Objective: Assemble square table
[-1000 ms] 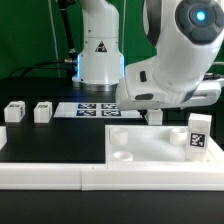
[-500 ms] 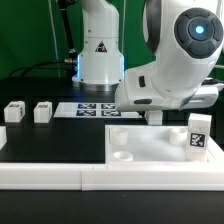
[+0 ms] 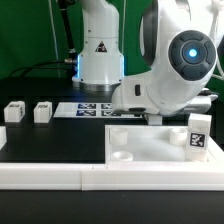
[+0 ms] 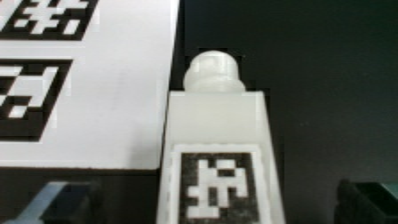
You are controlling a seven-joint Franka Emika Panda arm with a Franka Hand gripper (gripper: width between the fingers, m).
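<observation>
Next, my gripper grabs the leg by its square tagged body [image 4: 221, 182], so the white leg's round peg stays free to enter the slab's socket.
The white square tabletop slab [image 3: 150, 146] lies at the front of the exterior view's right, its round corner sockets showing. One tagged white leg [image 3: 199, 136] stands upright at its right corner. Two more legs [image 3: 14, 112] [image 3: 42, 112] sit on the black table at the left. In the wrist view a fourth leg [image 4: 217, 150] lies on the black table beside the marker board [image 4: 80, 90], peg end pointing away. My gripper [image 4: 214, 205] is open, one dark finger [image 4: 54, 203] on each side of this leg with gaps. In the exterior view the arm hides gripper and most of the leg.
The marker board [image 3: 95, 108] lies behind the slab near the robot base [image 3: 98, 60]. A long white border rail [image 3: 60, 177] runs along the front edge. The arm's bulky wrist [image 3: 175, 70] hangs over the slab's far side.
The arm's wrist has come down and swung over the last second; its blue-lit joint sits lower in the exterior view. The legs and slab have not moved.
</observation>
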